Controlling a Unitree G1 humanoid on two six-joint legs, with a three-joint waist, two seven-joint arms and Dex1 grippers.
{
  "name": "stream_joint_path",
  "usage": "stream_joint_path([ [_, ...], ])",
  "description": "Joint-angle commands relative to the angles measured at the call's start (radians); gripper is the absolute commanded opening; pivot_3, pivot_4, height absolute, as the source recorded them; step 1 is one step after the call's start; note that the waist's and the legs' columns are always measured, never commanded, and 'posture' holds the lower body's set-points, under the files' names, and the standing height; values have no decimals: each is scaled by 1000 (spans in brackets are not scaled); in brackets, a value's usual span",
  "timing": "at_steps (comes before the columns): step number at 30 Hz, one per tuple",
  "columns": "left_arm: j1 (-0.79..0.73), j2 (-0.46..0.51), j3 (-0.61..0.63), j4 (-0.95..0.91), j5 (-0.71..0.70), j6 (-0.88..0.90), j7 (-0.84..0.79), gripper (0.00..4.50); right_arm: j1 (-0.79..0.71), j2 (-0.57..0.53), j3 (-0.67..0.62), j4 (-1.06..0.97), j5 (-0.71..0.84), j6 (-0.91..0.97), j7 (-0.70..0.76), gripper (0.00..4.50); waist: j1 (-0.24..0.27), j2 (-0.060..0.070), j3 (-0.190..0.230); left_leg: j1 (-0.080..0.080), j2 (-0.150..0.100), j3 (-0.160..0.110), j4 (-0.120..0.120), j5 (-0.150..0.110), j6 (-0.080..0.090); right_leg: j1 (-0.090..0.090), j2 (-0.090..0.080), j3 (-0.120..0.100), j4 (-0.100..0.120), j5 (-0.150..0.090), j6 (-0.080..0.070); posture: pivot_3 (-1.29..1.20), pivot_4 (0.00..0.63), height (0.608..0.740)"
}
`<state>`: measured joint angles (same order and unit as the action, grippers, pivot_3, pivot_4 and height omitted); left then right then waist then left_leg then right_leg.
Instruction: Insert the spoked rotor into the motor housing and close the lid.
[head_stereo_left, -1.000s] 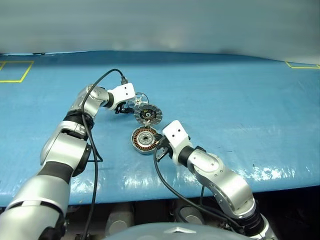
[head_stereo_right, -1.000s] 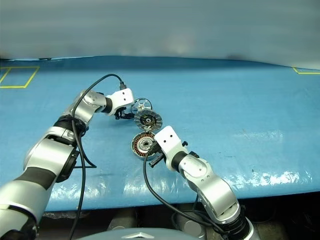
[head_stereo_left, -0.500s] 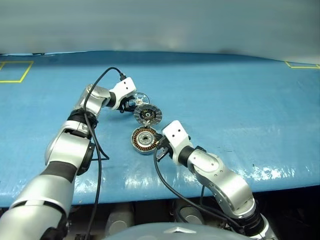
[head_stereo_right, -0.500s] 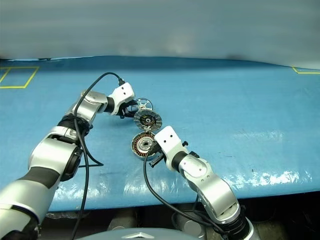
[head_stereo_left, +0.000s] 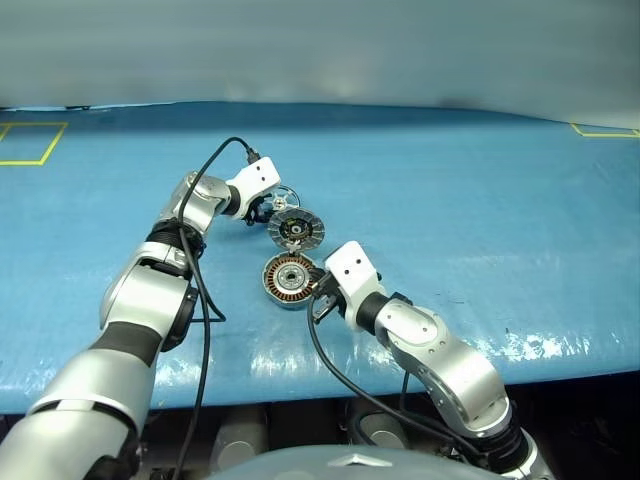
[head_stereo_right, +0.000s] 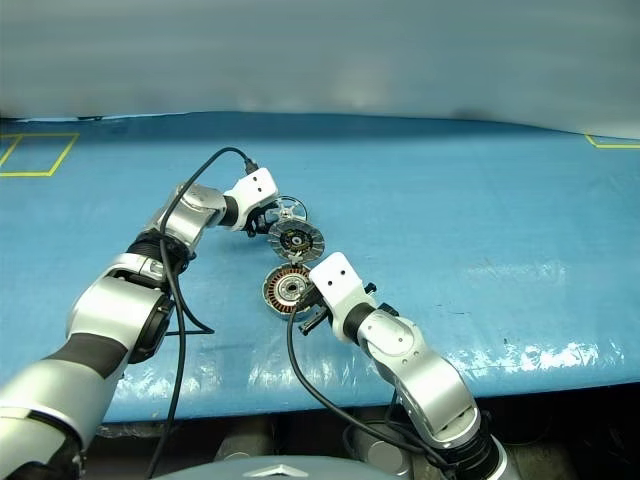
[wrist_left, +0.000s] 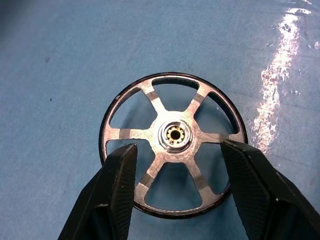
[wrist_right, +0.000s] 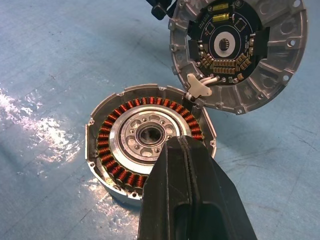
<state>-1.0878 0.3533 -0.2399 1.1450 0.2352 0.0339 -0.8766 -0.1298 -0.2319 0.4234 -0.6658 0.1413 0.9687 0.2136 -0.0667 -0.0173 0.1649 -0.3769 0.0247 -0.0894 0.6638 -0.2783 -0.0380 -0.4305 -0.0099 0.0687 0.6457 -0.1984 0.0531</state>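
Note:
My left fingers reach down beside the rotor's lower spokes, near the rotor's hub, and closing now would catch the rotor, so it is time to close on it.
The spoked rotor, a shiny silver wheel, lies flat on the blue table just beyond the lid. My left gripper hovers open over it, one black finger on each side of the hub, holding nothing. The motor housing stands open, showing copper windings around a silver centre. Its hinged lid lies folded back beside it, dark inner face up. My right gripper is shut and empty, its tip at the near rim of the housing. The lid sits between housing and rotor.
The blue table cover stretches wide to the right and far side. Yellow tape marks lie at the far left corner and far right. Black cables trail from both wrists. The table's front edge runs close to the right arm.
My left wrist has rolled and the gripper has edged a little rightward over the rotor. The right arm, housing and lid have not moved.

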Motion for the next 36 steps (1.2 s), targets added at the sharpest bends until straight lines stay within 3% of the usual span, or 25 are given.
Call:
stream_joint_path([
  [1,-8,-5,-11,10,18,-11,23,2882,2,4,-3,-16,-3,-11,-3,0,0,0,0,0,0,0,0,0,0,0,0,0,0,0,0,0,150,740],
  [14,0,4,-16,30,38,6,57,2882,2,6,-4,-12,-4,-14,-4,0,0,0,0,0,0,0,1,0,0,0,0,0,1,0,0,0,150,740],
  [17,5,4,-15,31,36,13,58,2300,1,7,-4,-11,-4,-15,-4,0,0,0,0,0,0,0,1,0,0,1,0,0,1,0,0,0,150,740],
  [21,10,5,-13,28,34,18,54,1047,0,7,-4,-10,-4,-15,-3,0,0,0,-1,2,0,0,1,0,0,2,0,0,1,0,0,0,150,740],
  [29,11,23,5,17,20,15,40,1016,0,8,-6,-13,-2,-10,-5,0,-1,0,-1,3,0,0,2,0,0,3,0,0,2,0,0,0,150,740],
  [36,11,118,48,-42,-7,-25,46,1016,4,12,-8,-17,-1,-10,-7,0,-8,0,-1,2,0,0,1,0,0,1,0,0,2,0,0,0,150,740],
])
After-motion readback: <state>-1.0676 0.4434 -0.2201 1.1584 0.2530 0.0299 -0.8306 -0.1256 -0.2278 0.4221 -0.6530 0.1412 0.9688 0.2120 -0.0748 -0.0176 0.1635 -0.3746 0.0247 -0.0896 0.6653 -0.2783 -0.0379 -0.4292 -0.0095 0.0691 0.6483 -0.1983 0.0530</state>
